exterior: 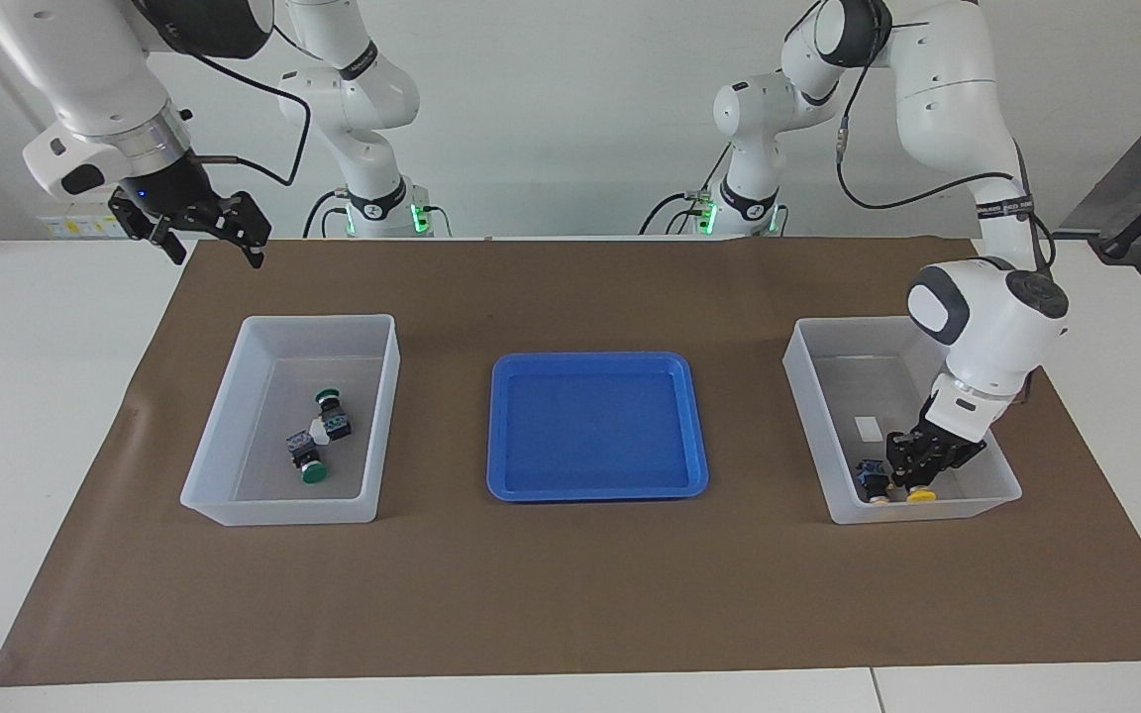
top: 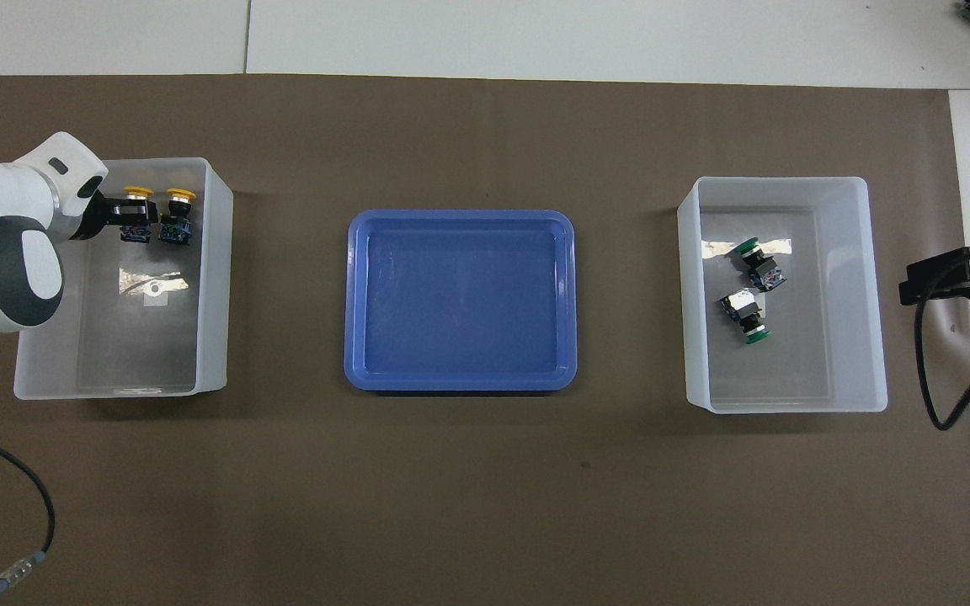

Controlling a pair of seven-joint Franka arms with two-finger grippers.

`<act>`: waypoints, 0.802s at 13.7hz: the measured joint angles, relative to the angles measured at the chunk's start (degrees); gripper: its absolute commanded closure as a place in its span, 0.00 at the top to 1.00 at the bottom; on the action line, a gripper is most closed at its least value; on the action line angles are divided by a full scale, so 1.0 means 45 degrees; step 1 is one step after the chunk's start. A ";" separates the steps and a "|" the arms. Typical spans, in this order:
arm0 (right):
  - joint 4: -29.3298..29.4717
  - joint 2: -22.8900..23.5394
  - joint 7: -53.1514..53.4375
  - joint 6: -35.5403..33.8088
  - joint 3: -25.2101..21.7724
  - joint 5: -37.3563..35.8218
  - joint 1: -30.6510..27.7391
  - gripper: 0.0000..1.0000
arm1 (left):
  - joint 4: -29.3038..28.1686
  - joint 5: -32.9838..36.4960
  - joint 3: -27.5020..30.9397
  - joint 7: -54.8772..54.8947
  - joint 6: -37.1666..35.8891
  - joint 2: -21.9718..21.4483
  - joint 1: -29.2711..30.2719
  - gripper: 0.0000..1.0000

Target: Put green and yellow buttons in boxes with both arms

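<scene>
The yellow button has its base (top: 135, 238) low inside, beside the other yellow button, and would lie on its side in the box (top: 133, 323). It is time for my left gripper to release it now.
Two yellow buttons lie in the box (exterior: 808, 396) at the left arm's end, close to its wall farthest from the robots. My left gripper (exterior: 915, 473) is down inside this box (top: 214, 295), shut on one yellow button (exterior: 920, 494), whose cap shows in the overhead view (top: 139, 192). The other yellow button (exterior: 873, 482) stands right beside it (top: 178, 199). Two green buttons (exterior: 336, 424) (exterior: 307, 458) lie on their sides in the box (exterior: 384, 416) at the right arm's end, also seen from overhead (top: 761, 265) (top: 746, 318). My right gripper (exterior: 212, 236) is open and empty, raised over the mat's edge beside that box (top: 872, 295), and it waits.
A shallow blue tray (exterior: 595, 361) lies empty between the two boxes on the brown mat (exterior: 570, 594). Each box holds a small white label (exterior: 868, 428). A black cable (top: 39, 505) loops over the mat at the left arm's end.
</scene>
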 measured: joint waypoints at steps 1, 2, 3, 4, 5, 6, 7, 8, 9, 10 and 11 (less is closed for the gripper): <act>0.0000 -0.0002 -0.0289 0.0001 0.0000 -0.0006 0.0003 1.00 | 0.0000 0.0000 -0.0017 0.0000 0.0039 0.0002 -0.0005 0.22; -0.0002 -0.0003 -0.0392 0.0041 0.0001 -0.0007 0.0008 1.00 | 0.0000 0.0000 -0.0027 0.0000 0.0065 0.0003 -0.0012 0.49; -0.0009 -0.0003 -0.0442 0.0147 0.0002 -0.0008 0.0013 1.00 | 0.0000 0.0000 -0.0032 0.0000 0.0075 0.0003 -0.0019 0.66; -0.0011 -0.0002 -0.0481 0.0210 0.0004 -0.0008 0.0015 1.00 | 0.0000 0.0000 -0.0031 0.0000 0.0078 0.0003 -0.0020 0.73; -0.0011 -0.0003 -0.0510 0.0215 0.0007 -0.0008 0.0018 1.00 | 0.0000 0.0000 -0.0031 -0.0001 0.0084 0.0003 -0.0018 0.80; -0.0012 -0.0004 -0.0514 0.0215 0.0012 -0.0008 0.0035 1.00 | 0.0000 0.0000 -0.0031 0.0000 0.0085 0.0003 -0.0018 0.83; -0.0012 -0.0005 -0.0514 0.0216 0.0012 -0.0008 0.0066 1.00 | 0.0000 0.0000 -0.0031 -0.0001 0.0086 0.0003 -0.0018 0.83; -0.0012 -0.0006 -0.0514 0.0216 0.0012 -0.0008 0.0093 1.00 | 0.0000 0.0000 -0.0031 0.0000 0.0086 0.0003 -0.0018 0.83; -0.0012 -0.0007 -0.0514 0.0218 0.0012 -0.0008 0.0107 1.00 | 0.0001 0.0000 -0.0032 -0.0001 0.0085 0.0003 -0.0019 0.83; -0.0012 -0.0009 -0.0514 0.0221 0.0012 -0.0008 0.0109 1.00 | 0.0009 0.0000 -0.0036 -0.0001 0.0052 0.0003 -0.0020 0.83; -0.0012 -0.0009 -0.0514 0.0222 0.0012 -0.0008 0.0111 1.00 | 0.0063 0.0000 -0.0043 -0.0001 -0.0078 0.0004 -0.0023 0.83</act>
